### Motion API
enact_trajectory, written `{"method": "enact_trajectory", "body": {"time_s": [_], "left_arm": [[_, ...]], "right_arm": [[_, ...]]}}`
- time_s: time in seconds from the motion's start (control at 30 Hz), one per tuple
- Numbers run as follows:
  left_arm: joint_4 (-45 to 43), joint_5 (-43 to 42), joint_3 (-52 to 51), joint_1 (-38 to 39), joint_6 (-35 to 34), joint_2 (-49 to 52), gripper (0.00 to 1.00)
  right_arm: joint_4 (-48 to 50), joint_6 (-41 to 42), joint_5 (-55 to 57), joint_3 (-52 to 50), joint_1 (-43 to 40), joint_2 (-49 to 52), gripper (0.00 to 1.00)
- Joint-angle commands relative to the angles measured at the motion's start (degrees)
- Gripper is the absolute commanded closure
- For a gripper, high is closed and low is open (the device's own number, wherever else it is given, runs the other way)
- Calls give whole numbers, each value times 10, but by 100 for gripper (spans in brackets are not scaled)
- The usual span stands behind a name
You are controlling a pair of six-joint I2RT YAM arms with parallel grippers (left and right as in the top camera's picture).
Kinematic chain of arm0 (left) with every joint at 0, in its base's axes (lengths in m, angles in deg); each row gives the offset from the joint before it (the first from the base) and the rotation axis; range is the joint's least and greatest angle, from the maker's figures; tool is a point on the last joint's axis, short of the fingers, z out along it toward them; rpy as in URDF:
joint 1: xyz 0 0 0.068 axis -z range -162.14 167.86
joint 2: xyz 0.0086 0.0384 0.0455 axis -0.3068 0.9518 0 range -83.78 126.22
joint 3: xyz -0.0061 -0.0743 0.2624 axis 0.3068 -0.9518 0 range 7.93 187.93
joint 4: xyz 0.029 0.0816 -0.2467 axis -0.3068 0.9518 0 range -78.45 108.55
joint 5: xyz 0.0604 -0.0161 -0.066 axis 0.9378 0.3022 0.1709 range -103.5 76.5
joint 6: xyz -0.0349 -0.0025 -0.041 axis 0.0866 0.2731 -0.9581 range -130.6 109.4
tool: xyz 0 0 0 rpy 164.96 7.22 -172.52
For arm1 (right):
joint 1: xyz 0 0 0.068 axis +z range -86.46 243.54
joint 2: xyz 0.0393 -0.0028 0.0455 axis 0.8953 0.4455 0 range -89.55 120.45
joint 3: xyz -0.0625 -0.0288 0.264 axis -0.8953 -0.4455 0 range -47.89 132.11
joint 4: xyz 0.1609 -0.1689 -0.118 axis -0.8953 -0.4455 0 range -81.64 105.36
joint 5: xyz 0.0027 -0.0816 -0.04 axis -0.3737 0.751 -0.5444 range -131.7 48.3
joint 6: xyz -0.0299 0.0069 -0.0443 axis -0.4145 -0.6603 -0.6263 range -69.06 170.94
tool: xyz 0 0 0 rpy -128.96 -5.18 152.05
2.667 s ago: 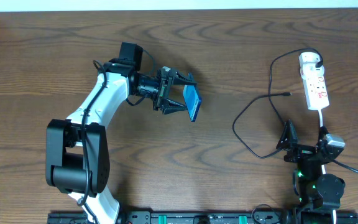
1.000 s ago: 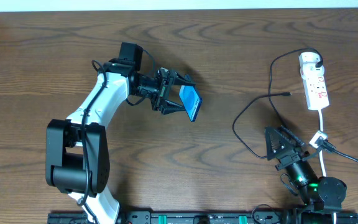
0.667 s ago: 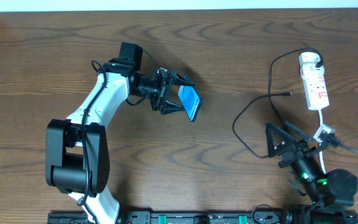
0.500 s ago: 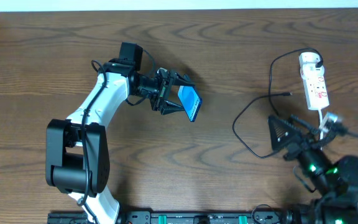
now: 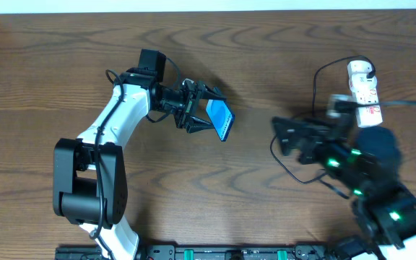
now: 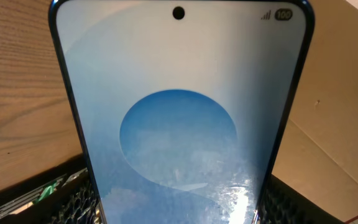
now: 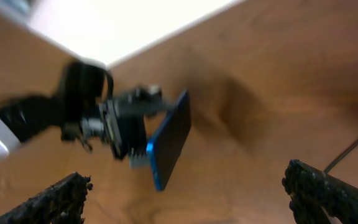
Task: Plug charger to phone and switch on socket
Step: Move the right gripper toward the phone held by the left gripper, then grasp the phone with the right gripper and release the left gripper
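Note:
Next, my right gripper grips the phone's loose end (image 5: 227,126) (image 7: 160,163) across screen and back, so my left gripper is free to retake the phone's opposite end for plugging the charger.
My left gripper (image 5: 206,115) is shut on the phone (image 5: 223,119) and holds it above the table's middle, tilted on edge. In the left wrist view the phone's blue screen (image 6: 179,124) fills the frame between the fingers (image 6: 73,200). My right gripper (image 5: 280,137) is open and empty. It points left toward the phone, about a phone-length away. The right wrist view is blurred and shows the phone (image 7: 169,140) in the left gripper, beyond its own open fingers (image 7: 325,193). The charger's black cable (image 5: 315,85) loops under my right arm to the white adapter (image 5: 360,68) on the socket strip (image 5: 367,94). The plug tip is hidden.
The right arm's body (image 5: 374,166) covers the strip's near end and part of the cable loop (image 5: 284,165). The table's back edge (image 5: 208,10) runs along the top of the overhead view. Cardboard (image 6: 340,124) shows behind the phone in the left wrist view.
My right arm has swung up from the front right edge toward the table's middle and now points left at the phone. The left arm and the phone have hardly moved.

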Motion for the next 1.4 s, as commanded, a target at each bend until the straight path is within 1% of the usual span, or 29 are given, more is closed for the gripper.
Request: {"method": "enact_trajectory", "body": {"time_s": [0.0,0.17,0.3,0.33,0.37,0.4,0.5,0.7,0.97,1.1,1.37], "left_arm": [[0,-18,9,-2,-5,-23,42],[0,-18,9,-2,-5,-23,42],[0,-18,9,-2,-5,-23,42],[0,-18,9,-2,-5,-23,42],[0,-18,9,-2,-5,-23,42],[0,-18,9,-2,-5,-23,42],[0,-18,9,-2,-5,-23,42],[-9,-18,9,-2,-5,-23,42],[-9,-18,9,-2,-5,-23,42],[-9,-18,9,-2,-5,-23,42],[-9,-11,9,-2,-5,-23,42]], "right_arm": [[-3,10,122,36,88,66,1],[0,19,224,80,165,160,1],[39,31,231,92,190,226,2],[48,38,231,92,195,237,5],[65,48,231,92,201,258,12],[72,52,231,92,204,267,15],[87,58,233,92,212,288,24],[92,101,242,92,218,317,31],[119,103,242,91,218,341,59],[119,103,239,91,218,341,69],[118,102,233,91,222,341,92]]}}
